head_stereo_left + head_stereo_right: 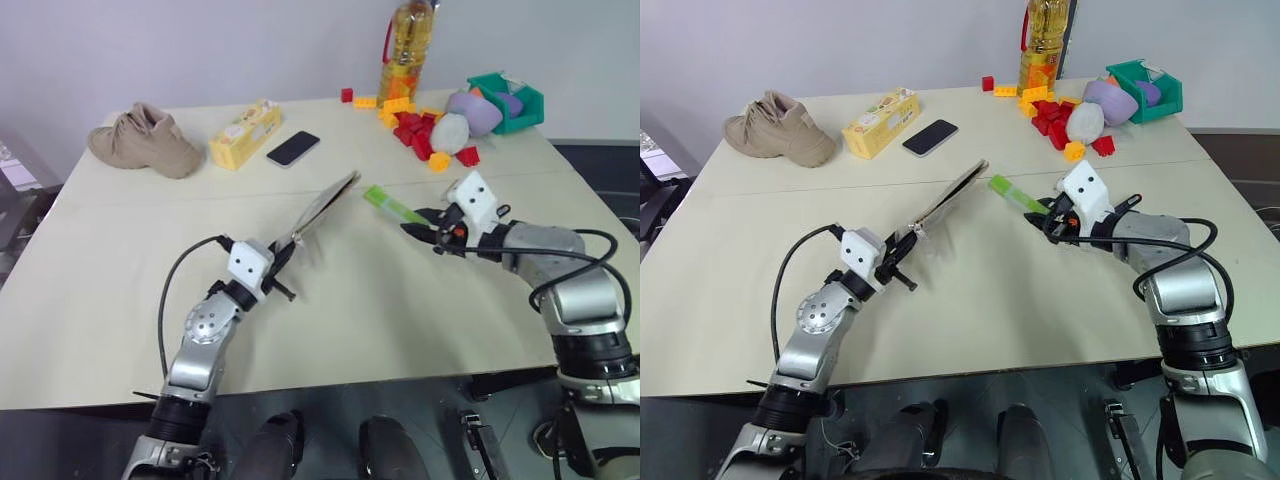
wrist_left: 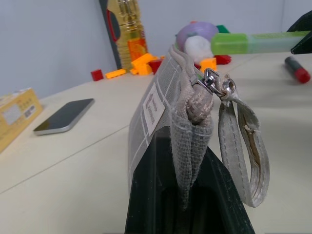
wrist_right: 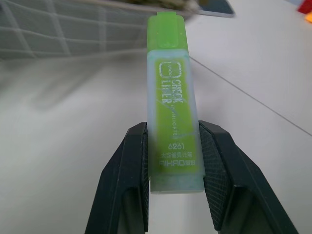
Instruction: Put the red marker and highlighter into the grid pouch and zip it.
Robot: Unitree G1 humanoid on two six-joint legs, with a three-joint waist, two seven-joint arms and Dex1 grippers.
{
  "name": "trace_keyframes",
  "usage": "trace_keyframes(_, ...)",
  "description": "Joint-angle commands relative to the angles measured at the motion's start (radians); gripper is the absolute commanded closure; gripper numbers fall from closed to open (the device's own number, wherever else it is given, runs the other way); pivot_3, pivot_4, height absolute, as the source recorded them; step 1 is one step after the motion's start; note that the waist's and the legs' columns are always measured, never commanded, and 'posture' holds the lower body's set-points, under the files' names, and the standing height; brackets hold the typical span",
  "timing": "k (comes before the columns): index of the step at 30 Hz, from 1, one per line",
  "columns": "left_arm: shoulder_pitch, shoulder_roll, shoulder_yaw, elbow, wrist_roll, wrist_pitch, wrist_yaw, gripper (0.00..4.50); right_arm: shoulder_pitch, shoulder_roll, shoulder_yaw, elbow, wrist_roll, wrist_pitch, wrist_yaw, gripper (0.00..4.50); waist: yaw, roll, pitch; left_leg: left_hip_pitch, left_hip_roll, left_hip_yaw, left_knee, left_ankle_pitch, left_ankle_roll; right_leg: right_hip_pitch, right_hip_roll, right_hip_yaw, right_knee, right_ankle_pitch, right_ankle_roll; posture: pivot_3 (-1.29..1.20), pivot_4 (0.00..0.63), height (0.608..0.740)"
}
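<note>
The highlighter's green cap (image 1: 374, 195) is short of the grid pouch's raised edge (image 1: 347, 181), so my right gripper should move the highlighter toward the pouch before releasing it.
My left gripper (image 1: 283, 262) is shut on one end of the grid pouch (image 1: 325, 205) and holds it off the table, tilted up and edge-on. In the left wrist view the grey pouch (image 2: 161, 97) rises between the black fingers, its zipper end and pale pull cord (image 2: 243, 146) hanging beside them. My right gripper (image 1: 425, 225) is shut on the light-green highlighter (image 1: 393, 206), whose free end points toward the pouch's raised edge, a short gap away. The right wrist view shows the highlighter (image 3: 173, 112) clamped between both fingers. The red marker (image 2: 297, 69) lies on the table past the highlighter.
At the back of the table stand a tan shoe (image 1: 145, 140), a yellow box (image 1: 245, 133), a black phone (image 1: 293, 148), an oil bottle (image 1: 405, 55), several red and orange blocks (image 1: 415, 125) and a teal bin (image 1: 510, 100).
</note>
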Motion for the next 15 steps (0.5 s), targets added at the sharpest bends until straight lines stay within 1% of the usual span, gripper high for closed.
trace_keyframes(1,-0.025,-0.004,-0.003,0.006,-0.010,-0.038,-0.014,4.50,-0.013,-0.007,-0.008,-0.061,0.017,0.016,-0.013,3.60,0.003,0.000,0.000,0.000,0.000,0.000,0.000,0.000,0.000,0.000,0.000,0.000,0.000,0.000,0.000,0.00,0.150,0.740)
trace_keyframes(15,-0.011,-0.005,-0.020,0.006,0.004,-0.056,-0.027,4.50,-0.038,-0.001,0.034,-0.041,0.026,0.018,-0.013,3.60,0.003,0.000,0.000,0.000,-0.001,0.000,0.001,0.000,0.000,0.000,0.000,0.000,0.000,0.000,0.000,0.00,0.150,0.740)
